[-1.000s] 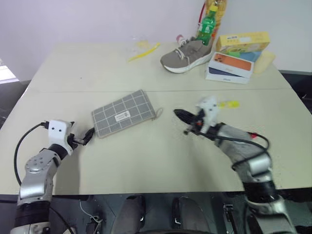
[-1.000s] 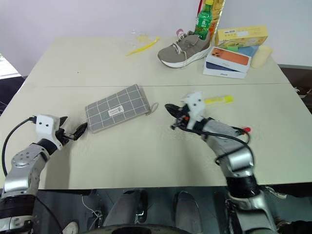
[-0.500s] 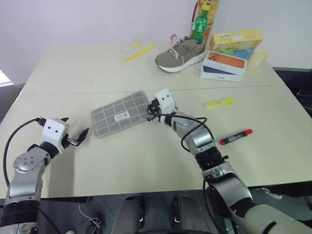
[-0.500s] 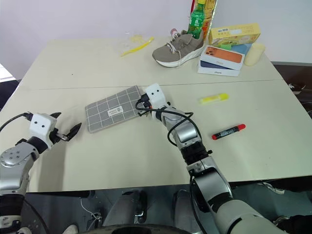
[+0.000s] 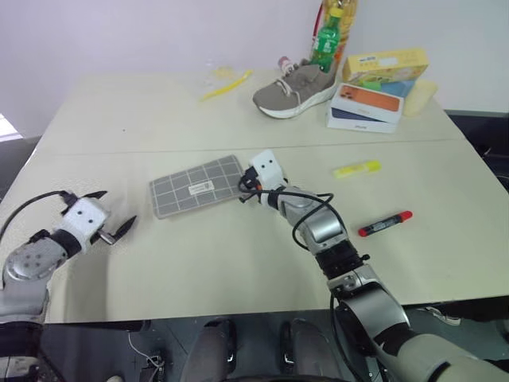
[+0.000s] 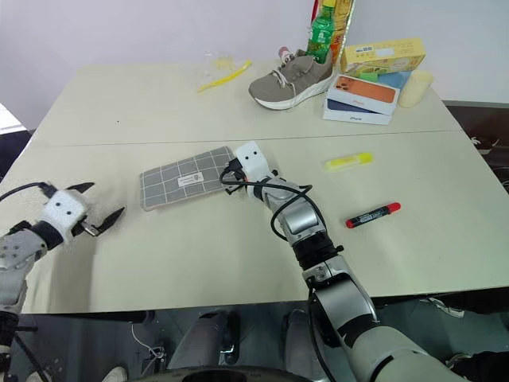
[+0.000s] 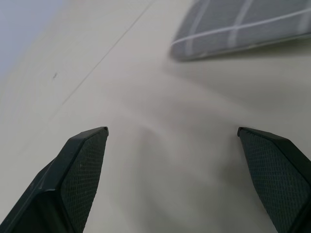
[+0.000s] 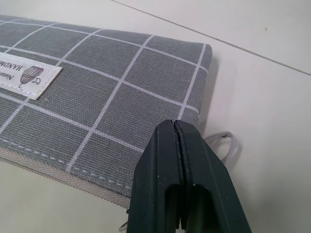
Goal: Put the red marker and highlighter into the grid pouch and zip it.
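The robot's left hand should next grab the pouch by its zipper edge (image 5: 180, 211), which is slightly up off the table while the wide cloth body (image 5: 191, 181) lies flat.
The grid pouch (image 5: 195, 185) lies flat near the table's middle, grey with white lines and a small white label. My right gripper (image 8: 177, 127) is shut, its tips resting over the pouch's right-hand corner by the zipper edge. A pale pull cord (image 8: 227, 141) loops out beside the fingers; whether it is pinched is hidden. The yellow highlighter (image 5: 356, 168) lies to the right of that arm. The red marker (image 5: 385, 224) lies further right and nearer the front. My left gripper (image 7: 170, 131) is open and empty, to the left of the pouch and apart from it.
At the back right stand a grey shoe (image 5: 295, 87), a green bottle (image 5: 324, 46), stacked phone boxes (image 5: 368, 106) and a yellow box (image 5: 385, 65). A thin yellow stick (image 5: 225, 83) lies at the back. A seam (image 5: 119, 150) crosses the table.
My right arm swung left from the bare table to the pouch's right corner and stayed shut. The left gripper drew back to the left, away from the pouch, and stayed open. The pouch now lies slightly flatter and more level.
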{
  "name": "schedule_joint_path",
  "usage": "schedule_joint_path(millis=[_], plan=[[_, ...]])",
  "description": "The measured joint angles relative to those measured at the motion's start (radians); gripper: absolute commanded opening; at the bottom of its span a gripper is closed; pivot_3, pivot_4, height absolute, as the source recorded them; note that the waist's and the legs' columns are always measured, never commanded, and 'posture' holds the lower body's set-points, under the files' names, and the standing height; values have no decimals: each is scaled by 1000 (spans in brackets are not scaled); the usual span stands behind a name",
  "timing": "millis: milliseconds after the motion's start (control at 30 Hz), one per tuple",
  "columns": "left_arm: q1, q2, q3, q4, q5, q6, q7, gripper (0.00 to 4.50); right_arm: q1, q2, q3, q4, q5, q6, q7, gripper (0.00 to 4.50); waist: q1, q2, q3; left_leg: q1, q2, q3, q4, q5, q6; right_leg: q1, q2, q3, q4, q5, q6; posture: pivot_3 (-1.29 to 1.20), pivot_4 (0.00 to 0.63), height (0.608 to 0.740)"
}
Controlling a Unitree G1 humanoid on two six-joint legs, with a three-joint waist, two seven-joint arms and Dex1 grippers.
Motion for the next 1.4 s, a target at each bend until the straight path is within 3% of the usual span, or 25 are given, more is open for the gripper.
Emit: schedule_joint_path(millis=[300,400,600,800,1000,1100,1200,1333,1400], plan=[[-176,11,-163,157,109,-317,-54,4500,1,15,1,-2,-25,-1,13,16,-4,0,0,0,0,5,-2,0,0,1,0,2,2,0,0,0,150,740],[-246,2,-221,236,157,-421,-52,3211,1,16,1,-2,-35,-1,17,0,-3,0,0,0,0,7,-1,0,0,1,0,3,2,0,0,0,150,740],[-352,-28,-293,388,195,-568,-40,49,1,15,2,-5,-50,-2,25,0,-4,0,-1,0,2,12,-1,0,1,-1,1,6,3,0,0,0,150,740],[-389,-35,-295,465,193,-632,-22,18,5,13,0,-14,-56,-4,25,0,-4,0,-1,0,2,14,-1,-1,2,-2,1,7,3,0,1,0,150,740],[-298,-116,-273,258,-39,-350,-121,18,51,-100,0,-134,-92,-59,43,0,-3,-1,0,-1,2,15,1,-1,3,-2,0,8,2,0,1,0,150,740],[-214,-135,-249,36,-133,-131,-120,0,106,-212,-33,-292,-50,-16,133,881,-2,0,0,-1,2,15,1,-2,4,-2,0,9,1,0,1,0,150,740],[-151,-183,-224,-156,-190,68,-59,0,164,-323,-113,-431,13,77,206,2414,1,-1,0,-2,2,15,1,-3,6,-1,0,9,1,0,1,0,150,740],[-103,-243,-202,-314,-233,229,7,0,216,-373,-193,-536,75,161,225,4469,-2,-1,0,0,4,15,2,-3,6,-1,1,9,2,0,1,0,150,740],[-77,-269,-206,-374,-243,284,20,0,236,-374,-217,-589,116,207,229,4469,-2,-1,0,0,4,15,2,-3,6,-1,1,9,2,0,1,0,150,740]])
